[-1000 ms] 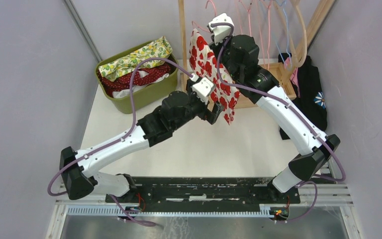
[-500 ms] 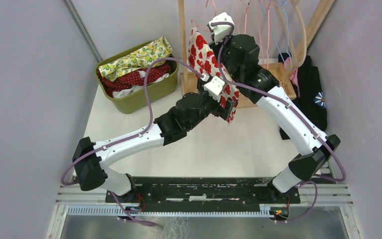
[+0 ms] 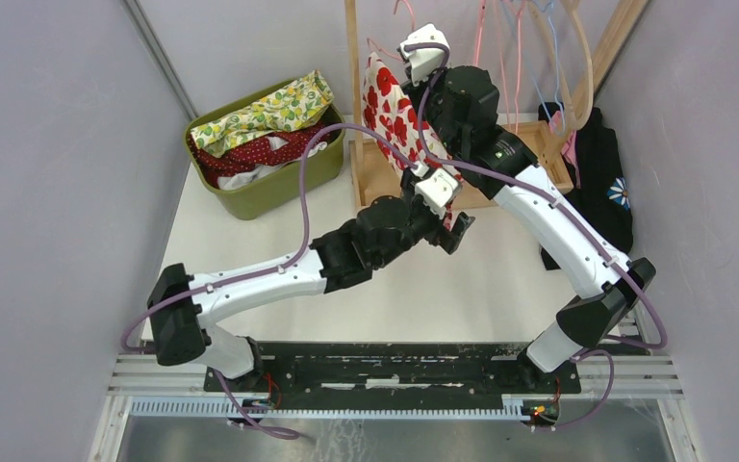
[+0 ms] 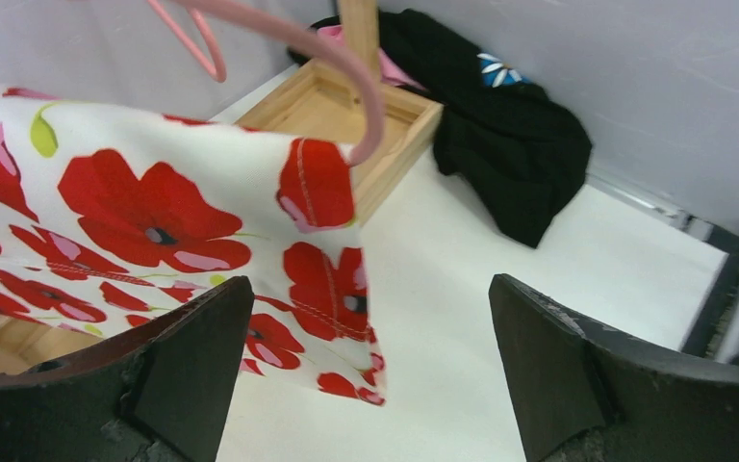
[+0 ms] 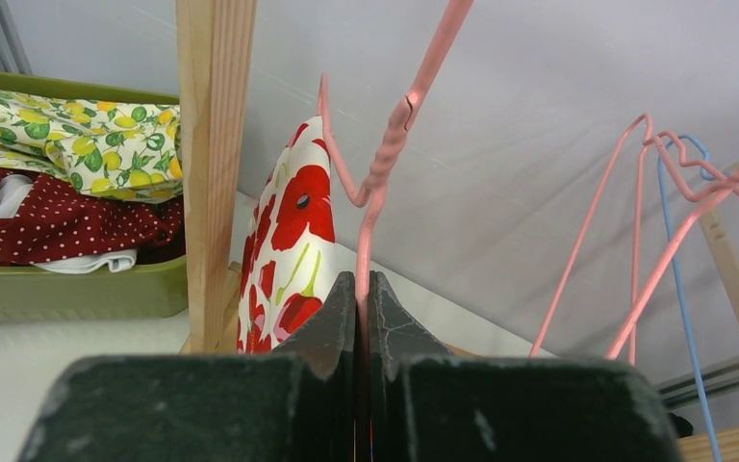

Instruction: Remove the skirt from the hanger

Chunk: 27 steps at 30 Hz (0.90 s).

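The skirt needs to be pulled off the hanger, so my left gripper should next grab its hanging hem corner and leave the hanger's pink end free.
The skirt, white with red poppies, hangs on a pink wire hanger by the wooden rack. My right gripper is shut on the hanger's wire just below its twisted neck, the skirt hanging to its left. My left gripper is open and empty at the skirt's lower end. In the left wrist view the skirt's hem corner hangs between and beyond the open fingers, with the hanger's pink end at the cloth's upper corner.
A green bin with yellow-print and red dotted cloth stands at the back left. A wooden rack post and its base tray stand behind the skirt. Several more hangers hang to the right. A black garment lies at the right wall.
My left arm has swung right and forward along the skirt, from its middle to its lower end. The right gripper stays shut on the hanger.
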Available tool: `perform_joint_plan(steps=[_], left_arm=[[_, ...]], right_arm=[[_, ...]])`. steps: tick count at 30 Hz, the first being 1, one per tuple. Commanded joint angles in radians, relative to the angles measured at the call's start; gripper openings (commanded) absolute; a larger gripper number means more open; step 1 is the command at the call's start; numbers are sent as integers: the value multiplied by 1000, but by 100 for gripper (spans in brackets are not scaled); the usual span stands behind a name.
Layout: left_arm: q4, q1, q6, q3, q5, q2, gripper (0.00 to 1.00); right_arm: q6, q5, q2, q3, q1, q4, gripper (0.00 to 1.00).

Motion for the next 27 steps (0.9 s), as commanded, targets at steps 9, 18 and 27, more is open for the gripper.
perform_joint_plan(steps=[9, 18, 27], left_arm=[[117, 126, 49, 8, -156, 57, 48], [42, 156, 139, 17, -213, -69, 3], [-111, 155, 287, 172, -277, -209, 3]], right_arm=[[9, -21, -37, 38, 4, 102, 1], [-5, -5, -17, 36, 5, 112, 1], [-2, 6, 8, 9, 3, 126, 1]])
